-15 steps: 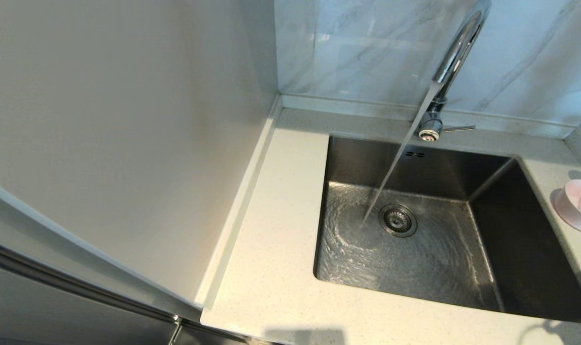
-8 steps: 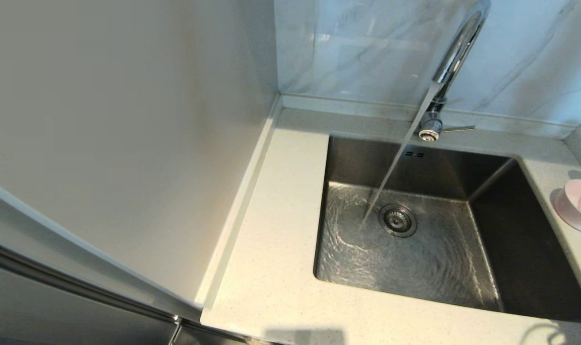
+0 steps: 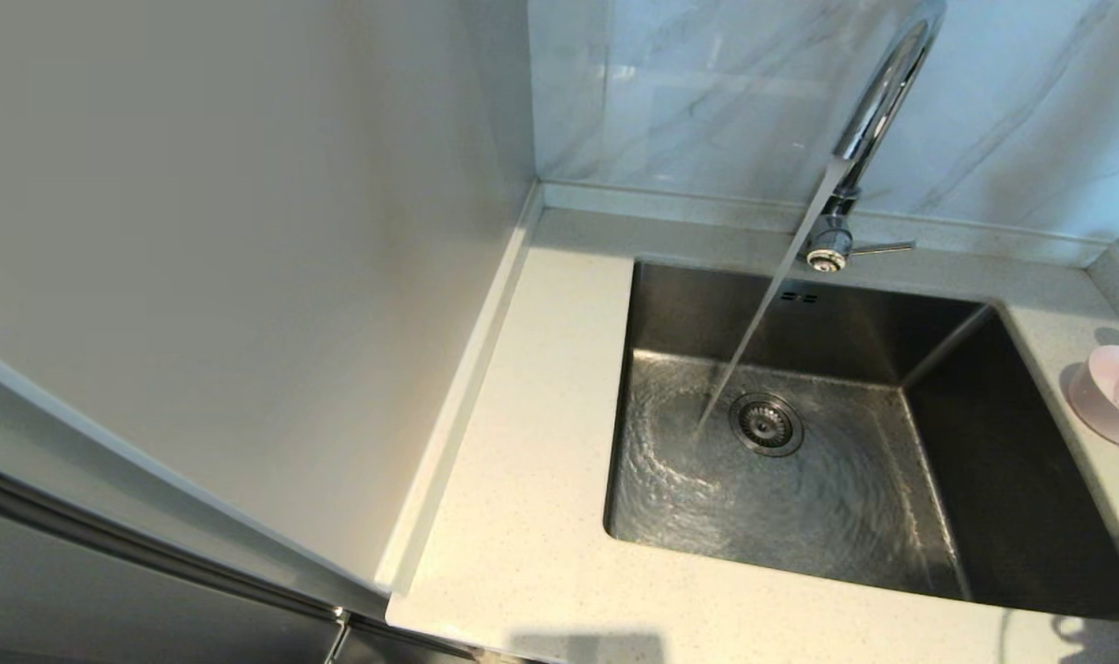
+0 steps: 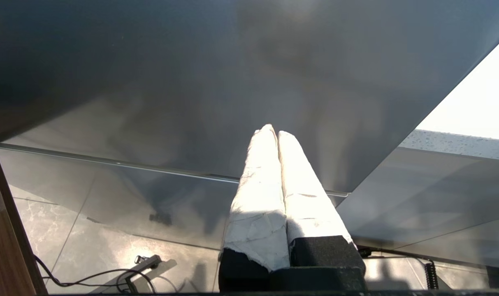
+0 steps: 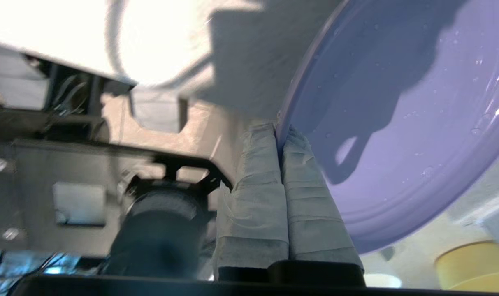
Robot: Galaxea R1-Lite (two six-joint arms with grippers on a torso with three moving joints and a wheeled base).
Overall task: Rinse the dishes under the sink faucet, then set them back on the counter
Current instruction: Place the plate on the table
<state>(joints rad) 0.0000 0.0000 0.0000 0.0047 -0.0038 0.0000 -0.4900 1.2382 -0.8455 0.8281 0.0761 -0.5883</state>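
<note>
My right gripper needs to move the lilac plate onto the counter before it opens, because the plate's gripped rim is out by the counter's edge, above the floor.
The chrome sink faucet [image 3: 877, 101] is running, and its stream lands just left of the drain strainer [image 3: 766, 424] in the steel sink [image 3: 707, 304]. My right gripper [image 5: 281, 130] is shut on the rim of the wet lilac plate [image 5: 397, 123], seen only in the right wrist view. The pale pink bowl [image 3: 1108, 392] stands on the counter [image 3: 522, 480] right of the sink, with a thin metal handle leaning in it. My left gripper [image 4: 274, 131] is shut and empty, parked low beside a dark cabinet front. The white dish is out of view.
A tall cream panel [image 3: 245, 231] walls off the counter's left side. A marble backsplash [image 3: 688, 83] rises behind the faucet. A yellowish container [image 5: 471, 263] shows beyond the plate in the right wrist view. Cables lie on the floor [image 4: 101, 279] below the left gripper.
Water keeps running into the sink. A shadow on the counter's front right corner has slipped further toward the edge of the head view. My right gripper has moved lower and turned a little, still holding the plate.
</note>
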